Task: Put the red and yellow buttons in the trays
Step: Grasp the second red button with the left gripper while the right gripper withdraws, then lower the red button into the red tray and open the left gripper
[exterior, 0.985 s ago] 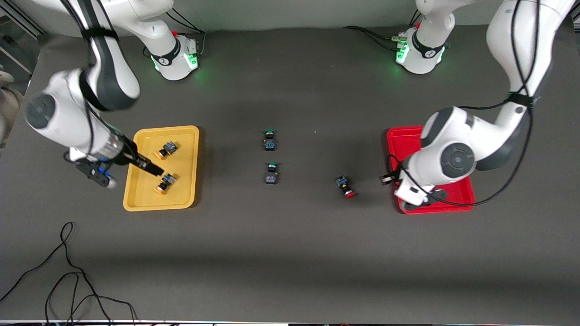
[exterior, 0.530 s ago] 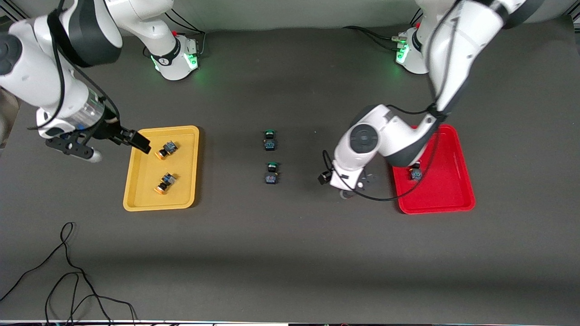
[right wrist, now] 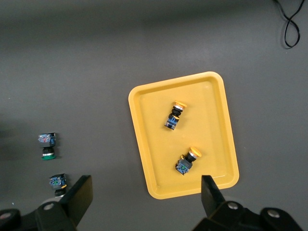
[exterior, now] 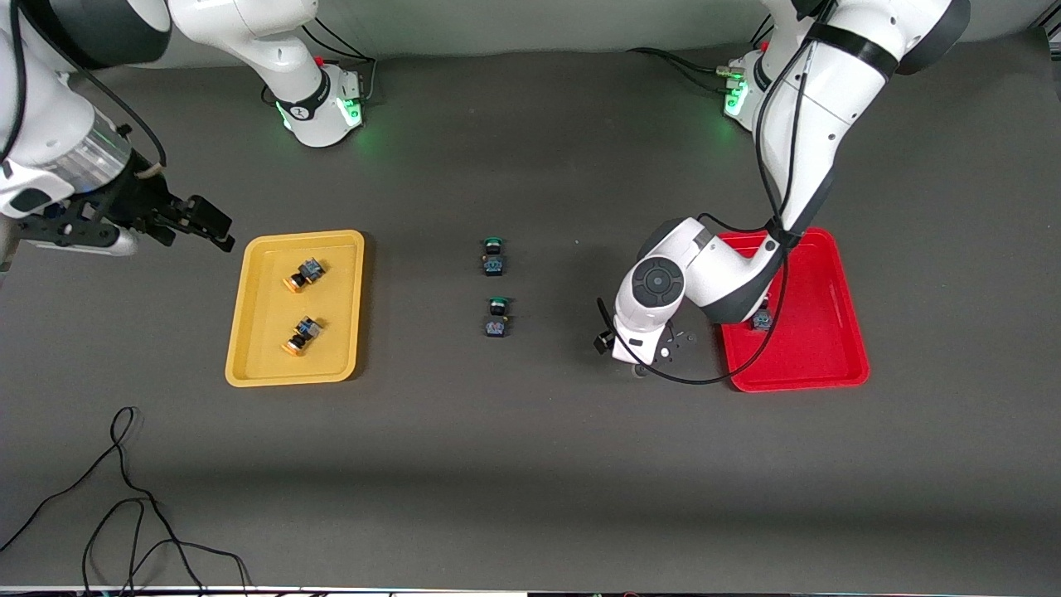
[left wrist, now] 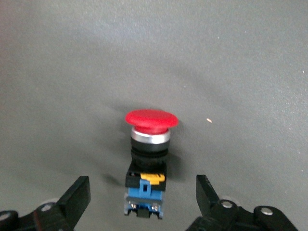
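The left gripper needs to close on the red-capped button's block (left wrist: 146, 185) now, as its fingers are beside the block on the tabletop.
A red-capped button (left wrist: 150, 159) lies on the dark table between my left gripper's (left wrist: 143, 202) open fingers. In the front view the left gripper (exterior: 640, 365) is low beside the red tray (exterior: 821, 332), toward the green buttons, and hides that button. A second dark button (exterior: 761, 319) lies in the red tray, partly hidden by the arm. The yellow tray (exterior: 331, 307) holds two yellow-capped buttons (exterior: 303, 274) (exterior: 302, 334). My right gripper (exterior: 217, 225) is open and empty, raised beside the yellow tray. Its wrist view shows the yellow tray (right wrist: 144, 144) with both buttons (right wrist: 174, 115) (right wrist: 187, 161).
Two green-capped buttons (exterior: 493, 255) (exterior: 496, 317) lie mid-table between the trays, also in the right wrist view (right wrist: 47, 144) (right wrist: 57, 183). A black cable (exterior: 124, 497) curls on the table near the front camera at the right arm's end.
My left gripper has moved from over the red tray to the red button on the table and now straddles it. My right gripper has risen away from the yellow tray.
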`<state>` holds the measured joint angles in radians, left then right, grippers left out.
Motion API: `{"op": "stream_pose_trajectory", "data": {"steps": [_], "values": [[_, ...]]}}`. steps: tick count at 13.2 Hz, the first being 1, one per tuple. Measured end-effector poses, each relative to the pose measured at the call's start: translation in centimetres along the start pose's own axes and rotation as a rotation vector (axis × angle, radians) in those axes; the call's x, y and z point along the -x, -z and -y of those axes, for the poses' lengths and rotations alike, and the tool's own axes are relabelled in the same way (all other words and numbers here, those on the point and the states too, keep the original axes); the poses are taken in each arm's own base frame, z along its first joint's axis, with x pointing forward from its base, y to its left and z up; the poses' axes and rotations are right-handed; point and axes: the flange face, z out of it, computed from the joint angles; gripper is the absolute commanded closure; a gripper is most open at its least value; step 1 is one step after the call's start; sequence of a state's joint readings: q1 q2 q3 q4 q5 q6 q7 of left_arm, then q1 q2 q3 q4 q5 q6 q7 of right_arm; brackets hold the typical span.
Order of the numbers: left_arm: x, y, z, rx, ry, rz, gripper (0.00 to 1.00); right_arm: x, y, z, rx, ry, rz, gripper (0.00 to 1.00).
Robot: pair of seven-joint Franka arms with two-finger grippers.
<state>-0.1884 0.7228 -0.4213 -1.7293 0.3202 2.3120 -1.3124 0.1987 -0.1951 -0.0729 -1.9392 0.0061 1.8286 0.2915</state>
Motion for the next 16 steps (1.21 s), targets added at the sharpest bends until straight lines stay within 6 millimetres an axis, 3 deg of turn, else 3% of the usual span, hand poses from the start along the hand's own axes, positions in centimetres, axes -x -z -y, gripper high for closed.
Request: {"op": "stream_pose_trajectory", "data": {"steps": [1,3,7,10,12,13,15,16], "values": [[-0.1,-0.2,0.1,-0.003,-0.001,-0.002,0.69,0.2,0.6,0.2,0.002,0.011,-0.008,0.00],[-0.1,-0.5,0.1,-0.007,-0.002,0.000,0.99,0.7,1.1,1.0,0.011,0.033,-0.020,0.00],[-0.2,-0.4,0.0,-0.005,-0.002,-0.001,1.00,0.4,1.1,0.0,0.022,0.017,-0.025,0.00],[-1.1,1.6,0.0,-0.043,-0.023,0.004,1.00,1.3,2.2,-0.2,0.028,0.020,-0.013,0.00],[-2.9,7.4,1.4,-0.048,-0.102,0.079,1.00,2.6,3.5,-0.4,0.034,0.024,0.001,0.00],[-4.8,11.4,3.5,-0.046,-0.165,0.125,1.00,3.2,4.2,-0.3,0.035,0.029,-0.002,0.00],[-9.3,17.7,10.0,-0.063,-0.289,0.186,1.00,3.6,4.7,0.1,0.035,0.038,-0.008,0.00],[-11.5,19.1,13.3,-0.072,-0.342,0.204,1.00,3.5,4.5,0.1,0.035,0.038,-0.007,0.00]]}}
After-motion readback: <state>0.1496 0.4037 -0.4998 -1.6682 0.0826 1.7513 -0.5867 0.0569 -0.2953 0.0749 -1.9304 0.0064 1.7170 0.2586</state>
